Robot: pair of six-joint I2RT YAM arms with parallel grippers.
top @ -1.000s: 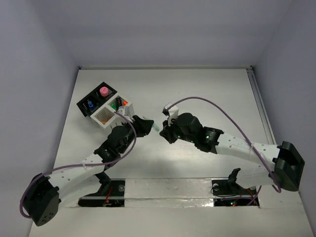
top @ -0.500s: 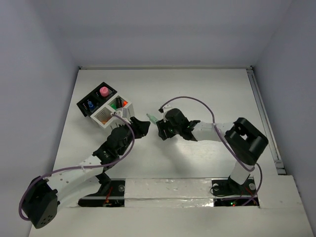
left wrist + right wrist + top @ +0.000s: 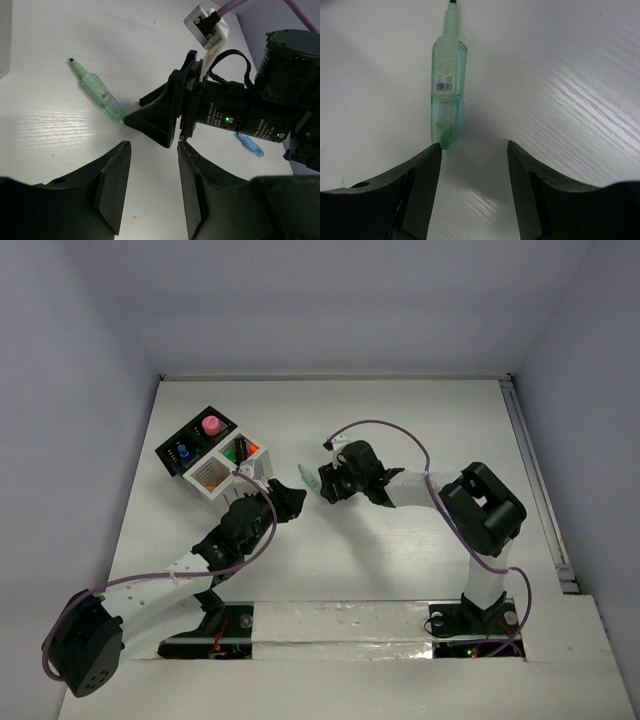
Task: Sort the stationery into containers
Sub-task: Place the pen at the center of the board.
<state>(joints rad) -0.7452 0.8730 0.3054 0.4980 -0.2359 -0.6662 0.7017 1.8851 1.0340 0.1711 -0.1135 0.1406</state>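
The right gripper grabs the mint green marker by its blunt end [image 3: 315, 487] [image 3: 444, 129] next, to leave the marker's tip end free to hand over to the left gripper.
A mint green translucent marker [image 3: 307, 477] [image 3: 98, 94] [image 3: 448, 89] lies flat on the white table, tip pointing away from my right gripper. My right gripper [image 3: 322, 487] [image 3: 474, 147] is open just behind the marker's blunt end, its left finger [image 3: 422, 175] beside that end. My left gripper [image 3: 289, 499] [image 3: 152, 146] is open with nothing between its fingers, facing the right gripper from close by. The containers stand at the back left: a black box [image 3: 190, 445] holding a pink item and a blue one, joined to a white box [image 3: 224, 469] with orange and green pieces inside.
A translucent blue pen [image 3: 248, 144] lies on the table beneath the right arm, hidden in the top view. Purple cables loop over both arms. A rail [image 3: 530, 465] runs along the table's right edge. Grey walls close in the back and sides.
My right gripper has opened and the mint marker now lies on the table. The right arm has folded and drawn left and back. The left arm has barely moved.
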